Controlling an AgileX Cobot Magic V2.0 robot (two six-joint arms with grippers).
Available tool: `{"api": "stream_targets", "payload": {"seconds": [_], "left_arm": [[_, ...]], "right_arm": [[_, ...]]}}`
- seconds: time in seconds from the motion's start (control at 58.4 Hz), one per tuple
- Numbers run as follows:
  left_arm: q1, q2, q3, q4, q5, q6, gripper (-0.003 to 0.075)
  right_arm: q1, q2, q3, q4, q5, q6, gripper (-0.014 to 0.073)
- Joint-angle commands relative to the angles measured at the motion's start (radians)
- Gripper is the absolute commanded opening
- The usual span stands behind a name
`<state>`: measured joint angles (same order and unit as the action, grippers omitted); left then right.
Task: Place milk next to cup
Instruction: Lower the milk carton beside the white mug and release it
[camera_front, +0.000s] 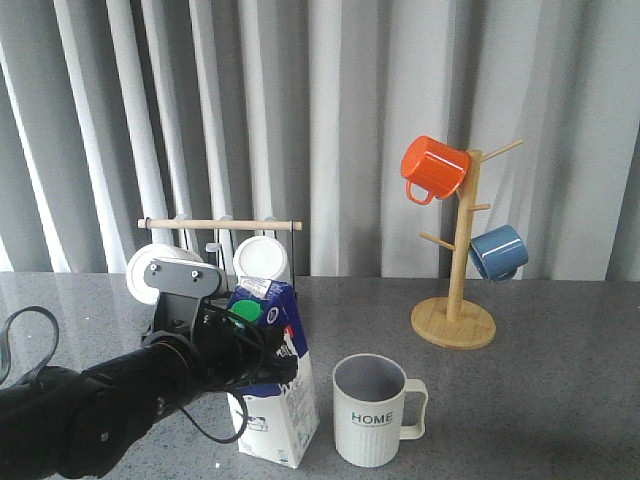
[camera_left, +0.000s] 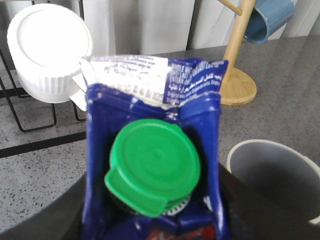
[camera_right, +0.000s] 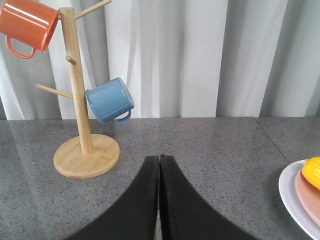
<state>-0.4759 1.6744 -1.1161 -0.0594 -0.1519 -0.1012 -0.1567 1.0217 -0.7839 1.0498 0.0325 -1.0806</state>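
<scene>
My left gripper should open now: the carton's lower edge is at the table beside the cup, so the carton would stand.
The milk, a blue-and-white carton with a green cap, stands slightly tilted at the table's front, just left of the cup. The cup is a pale ribbed mug marked "HOME", upright, with its handle to the right. My left gripper is shut on the carton's upper part. In the left wrist view the green cap fills the middle, dark fingers flank the carton, and the cup's rim is close beside it. My right gripper is shut and empty over bare table, out of the front view.
A wooden mug tree at the right rear carries an orange mug and a blue mug. A rack with white mugs stands behind the carton. A white plate with corn lies by the right gripper.
</scene>
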Motion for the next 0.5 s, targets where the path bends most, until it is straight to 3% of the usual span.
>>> {"api": "stream_targets", "payload": {"seconds": [0.0, 0.12, 0.274, 0.479], "left_arm": [[0.0, -0.033, -0.022, -0.009, -0.096, -0.089, 0.0326], [0.0, -0.033, -0.022, -0.007, -0.116, -0.185, 0.0479], [-0.001, -0.033, -0.022, -0.005, -0.1, -0.169, 0.0645], [-0.001, -0.034, -0.022, -0.005, -0.109, -0.146, 0.0686]], "right_arm": [[-0.008, -0.019, -0.031, 0.0, -0.033, -0.004, -0.0009], [-0.008, -0.019, -0.031, 0.0, -0.033, -0.004, -0.0009], [-0.008, -0.019, -0.031, 0.0, -0.033, -0.004, -0.0009], [-0.008, -0.019, -0.031, 0.0, -0.033, -0.004, -0.0009]]}}
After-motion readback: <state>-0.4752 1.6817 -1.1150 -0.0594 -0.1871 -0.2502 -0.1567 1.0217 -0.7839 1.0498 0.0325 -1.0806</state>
